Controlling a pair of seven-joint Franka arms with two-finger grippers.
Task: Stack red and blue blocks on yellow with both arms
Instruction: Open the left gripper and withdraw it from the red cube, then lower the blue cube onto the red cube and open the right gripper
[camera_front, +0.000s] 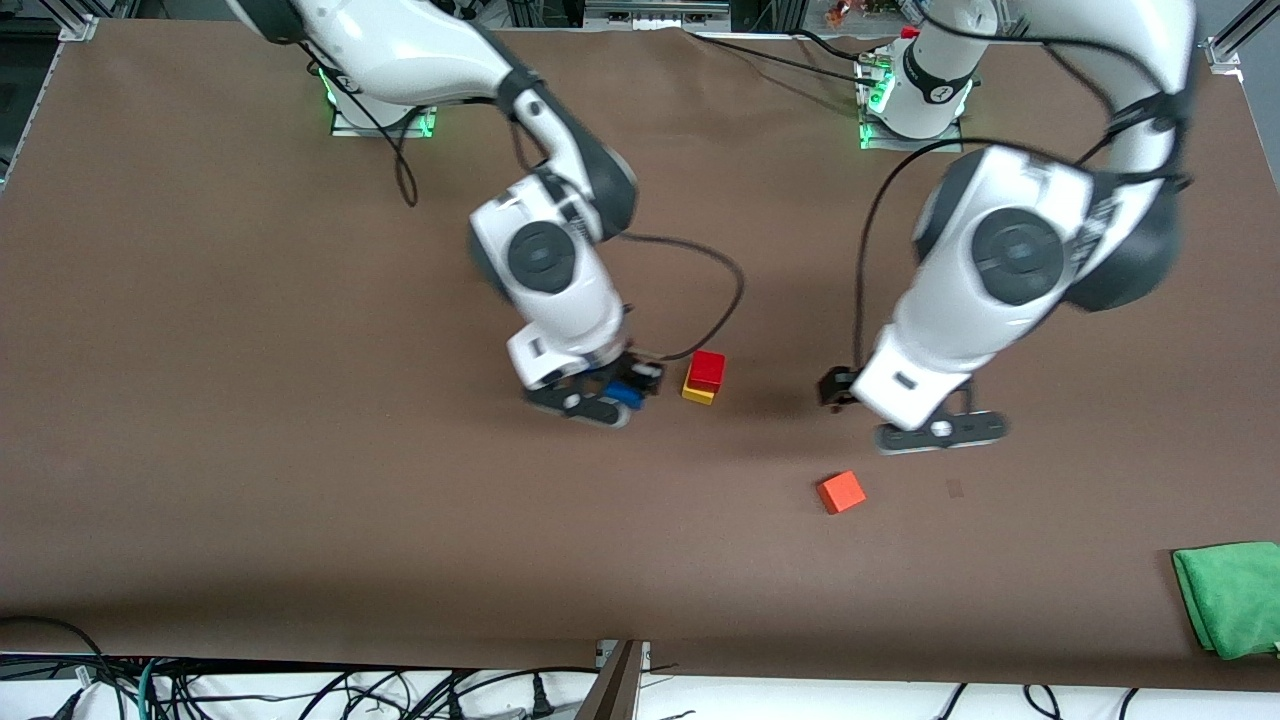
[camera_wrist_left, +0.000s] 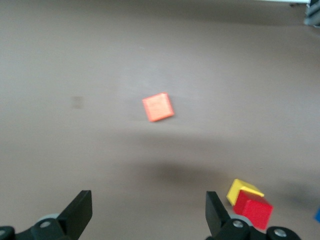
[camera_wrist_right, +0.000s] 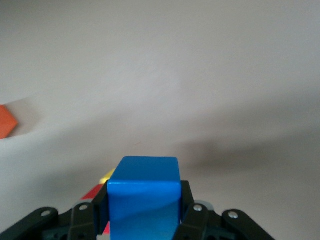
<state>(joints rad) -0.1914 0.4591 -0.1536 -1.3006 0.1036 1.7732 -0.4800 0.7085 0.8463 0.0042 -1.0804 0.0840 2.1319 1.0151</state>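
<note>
My right gripper needs to move the blue block about 8 cm across, over the red block, and about 3 cm down before it opens, because the blue block is hanging beside the red block in the front view.
The red block sits on the yellow block near the middle of the table. My right gripper is shut on the blue block and holds it just beside this stack, toward the right arm's end. In the right wrist view the blue block fills the gripper, with red and yellow peeking past it. My left gripper is open and empty over bare table toward the left arm's end of the stack. Its fingers stand wide apart, with the red block and yellow block beside one finger.
An orange-red cube lies on the table nearer the front camera than the left gripper; it also shows in the left wrist view. A green cloth lies at the front corner at the left arm's end.
</note>
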